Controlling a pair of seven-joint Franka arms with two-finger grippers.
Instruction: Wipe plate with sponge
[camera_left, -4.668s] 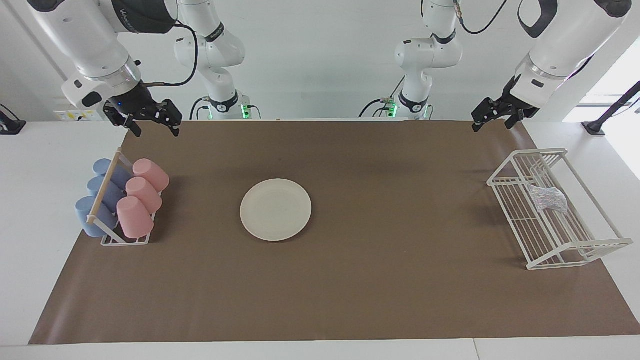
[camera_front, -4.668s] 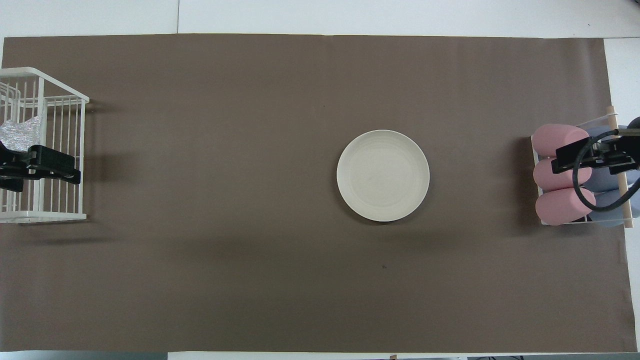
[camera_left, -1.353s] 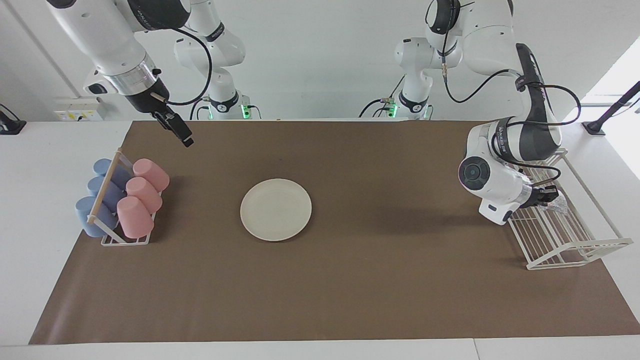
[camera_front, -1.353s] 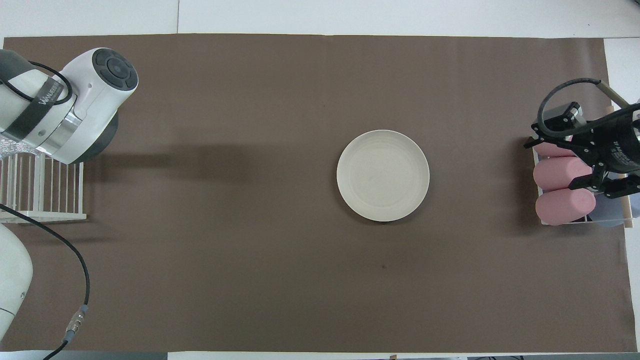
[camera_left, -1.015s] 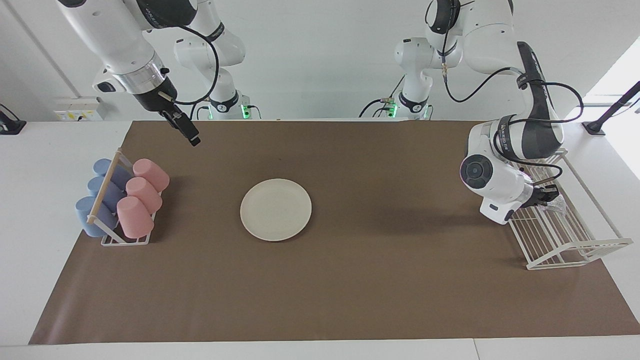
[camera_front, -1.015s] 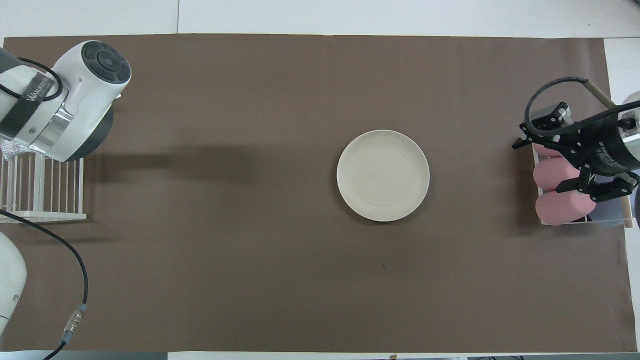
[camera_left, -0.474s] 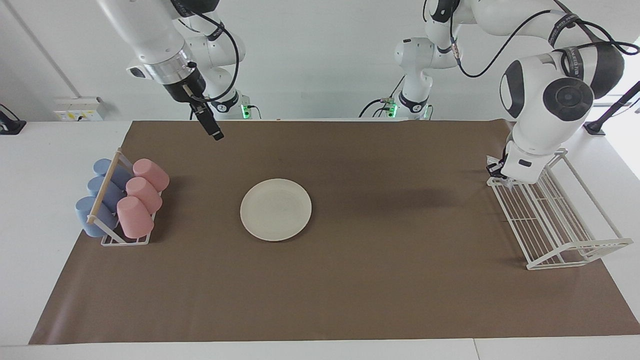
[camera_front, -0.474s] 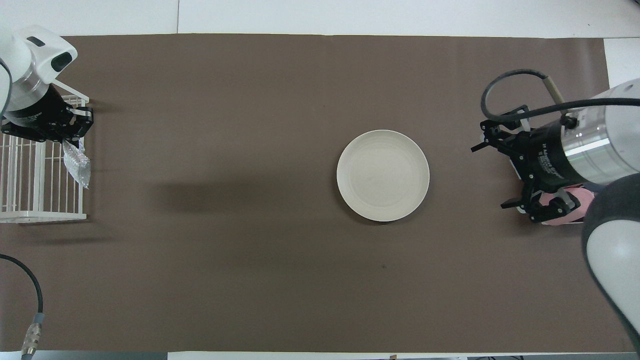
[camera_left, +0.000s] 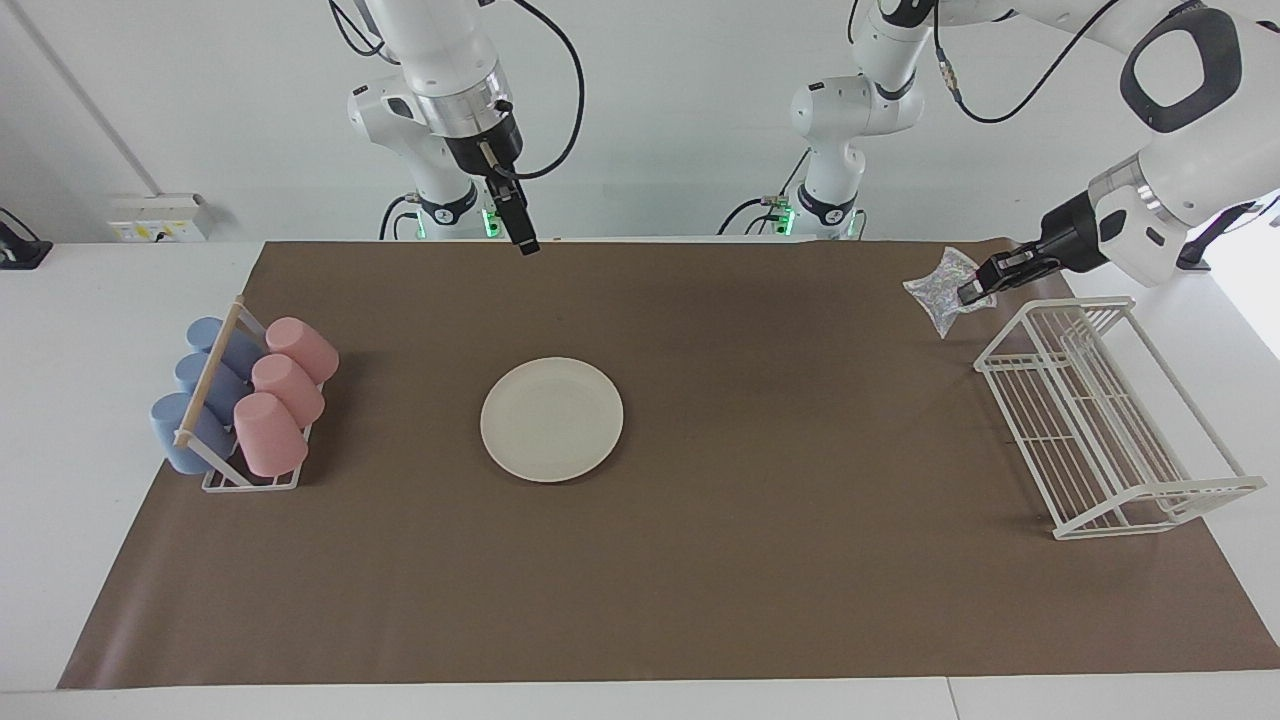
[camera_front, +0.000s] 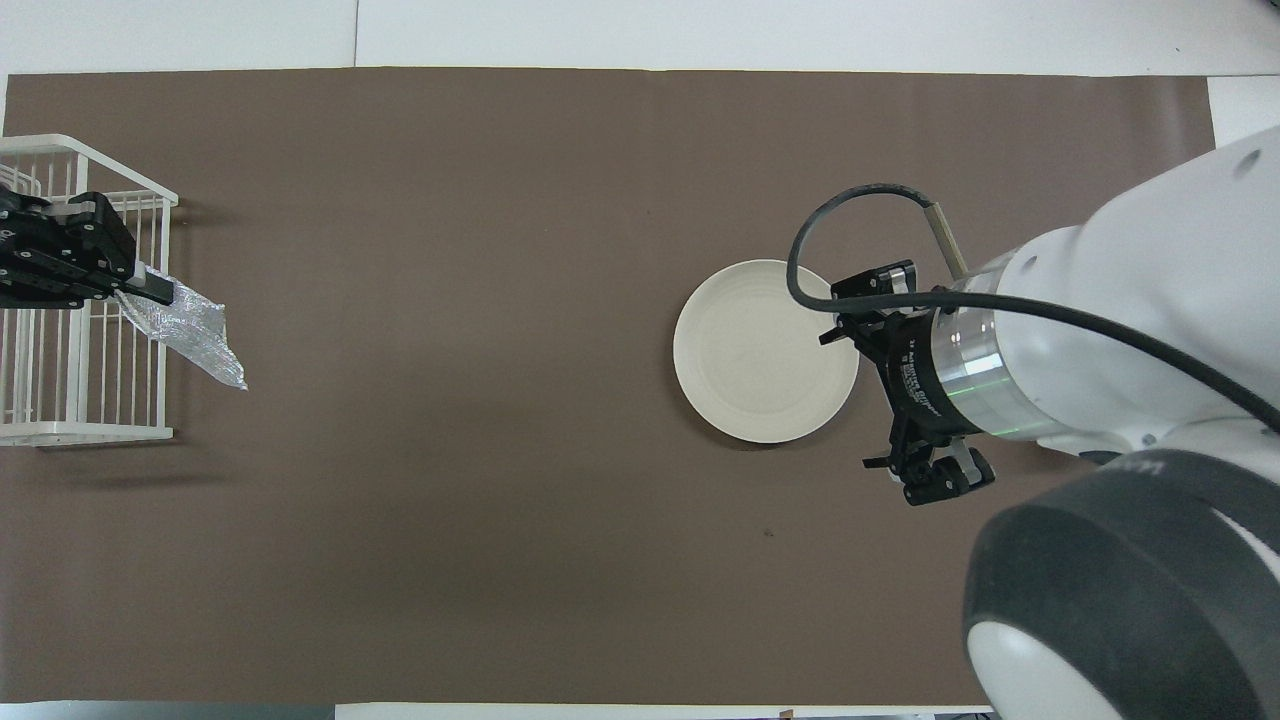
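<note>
The silvery sponge has one end covered by my left gripper's fingers, so my right gripper will grab the sponge next by its free hanging end.
The cream-white plate lies flat on the brown mat; it also shows in the overhead view. My left gripper is shut on the silvery sponge and holds it in the air beside the corner of the white wire rack that is nearest the robots. In the overhead view the sponge hangs from that gripper over the mat. My right gripper is raised high over the middle of the mat, near the plate, open and empty. From above the right gripper overlaps the plate's rim.
A holder with pink and blue cups stands at the right arm's end of the table; the right arm hides it from above. The wire rack at the left arm's end holds nothing now.
The left gripper has lifted the sponge out of the wire rack and swung it over the mat. The right arm has moved from above the cups toward the plate.
</note>
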